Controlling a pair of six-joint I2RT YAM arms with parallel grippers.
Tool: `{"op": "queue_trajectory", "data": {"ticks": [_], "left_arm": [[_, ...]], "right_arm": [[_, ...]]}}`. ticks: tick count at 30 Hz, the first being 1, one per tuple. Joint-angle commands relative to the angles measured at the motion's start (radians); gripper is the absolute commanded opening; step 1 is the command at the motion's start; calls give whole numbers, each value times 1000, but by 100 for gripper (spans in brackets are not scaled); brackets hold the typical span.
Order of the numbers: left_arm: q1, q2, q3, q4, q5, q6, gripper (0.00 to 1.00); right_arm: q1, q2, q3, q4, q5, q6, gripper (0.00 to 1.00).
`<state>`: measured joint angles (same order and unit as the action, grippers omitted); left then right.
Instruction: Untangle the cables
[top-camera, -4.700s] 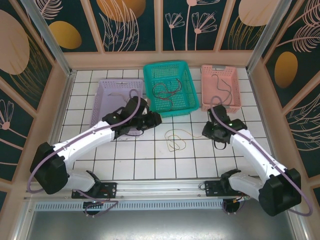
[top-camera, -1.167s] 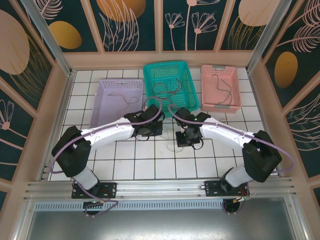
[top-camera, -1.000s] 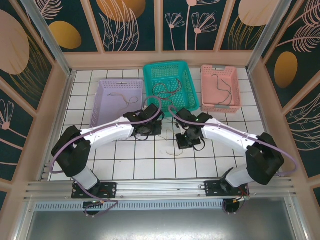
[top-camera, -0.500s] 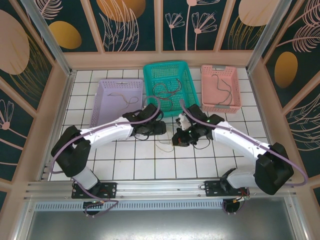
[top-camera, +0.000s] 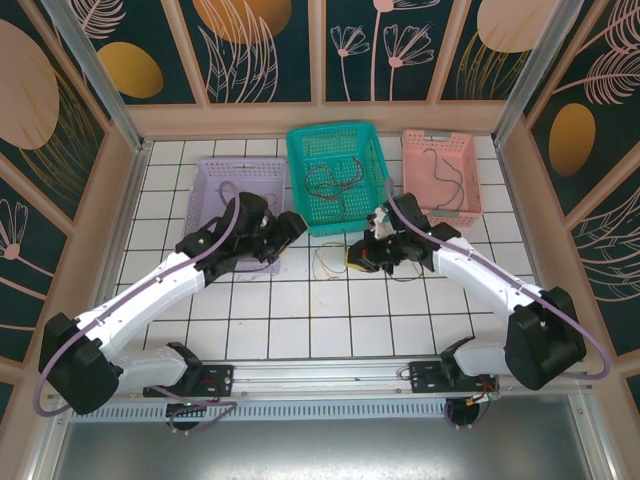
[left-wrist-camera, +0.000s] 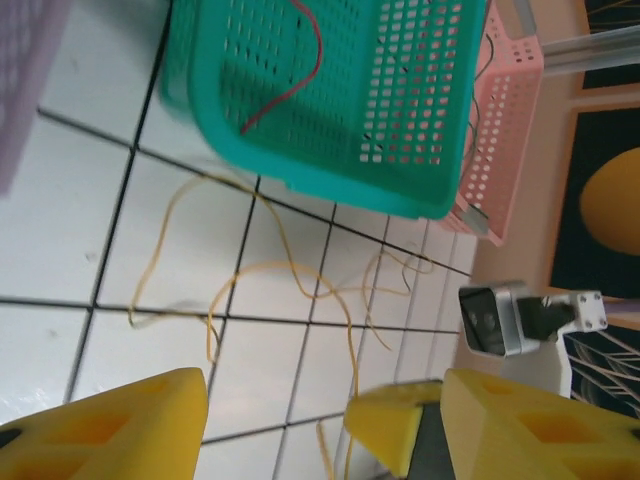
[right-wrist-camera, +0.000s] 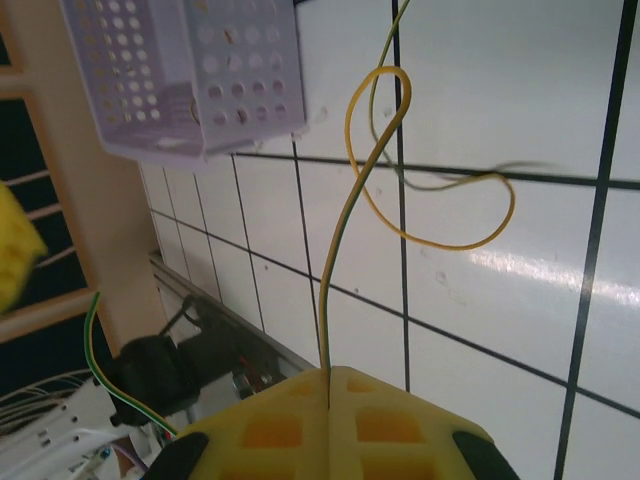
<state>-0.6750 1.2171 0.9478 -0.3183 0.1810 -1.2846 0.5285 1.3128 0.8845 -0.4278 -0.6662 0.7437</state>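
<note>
I need to grab the yellow cable with my left gripper near its end (top-camera: 345, 249) (left-wrist-camera: 355, 366) beside my right gripper, so I can then put it into the purple basket.
A thin yellow cable (top-camera: 326, 262) lies in loose loops on the white tiles in front of the teal basket (top-camera: 300, 160). My right gripper (top-camera: 356, 257) is shut on one end of it; in the right wrist view the yellow cable (right-wrist-camera: 440, 215) rises from the closed pads (right-wrist-camera: 290, 430) and curls over the tiles. My left gripper (top-camera: 288, 232) hangs open left of the loops, with nothing between its fingers (left-wrist-camera: 110, 425). From there the yellow cable (left-wrist-camera: 280, 285) sprawls ahead. Red and dark cables (top-camera: 335, 183) rest in the teal basket, and a red cable (left-wrist-camera: 292, 75) shows through its mesh.
A pink basket (top-camera: 412, 150) at the back right holds a dark cable (top-camera: 446, 178). A lilac basket (top-camera: 205, 195) stands at the back left, partly under my left arm. Wooden walls close in the tiled table on three sides.
My left gripper has opened, let go and pulled back left toward the lilac basket. My right gripper kept its hold on the yellow cable and drew it toward the teal basket.
</note>
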Motion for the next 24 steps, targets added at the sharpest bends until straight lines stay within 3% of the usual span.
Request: {"op": "queue_trajectory", "data": {"ticks": [1, 7, 14, 21, 24], "left_arm": [[-6, -3, -55, 165, 103, -183, 62], [-39, 35, -32, 173, 100, -207, 62], [-64, 85, -26, 191, 124, -214, 48], [-64, 139, 17, 115, 121, -165, 42], [-65, 149, 18, 148, 104, -172, 31]], "right_arm": [[-4, 17, -5, 65, 4, 82, 0], [-4, 38, 13, 101, 19, 127, 0], [-4, 62, 25, 139, 19, 176, 0], [-5, 87, 51, 181, 2, 220, 0], [-5, 92, 64, 175, -4, 218, 0]]}}
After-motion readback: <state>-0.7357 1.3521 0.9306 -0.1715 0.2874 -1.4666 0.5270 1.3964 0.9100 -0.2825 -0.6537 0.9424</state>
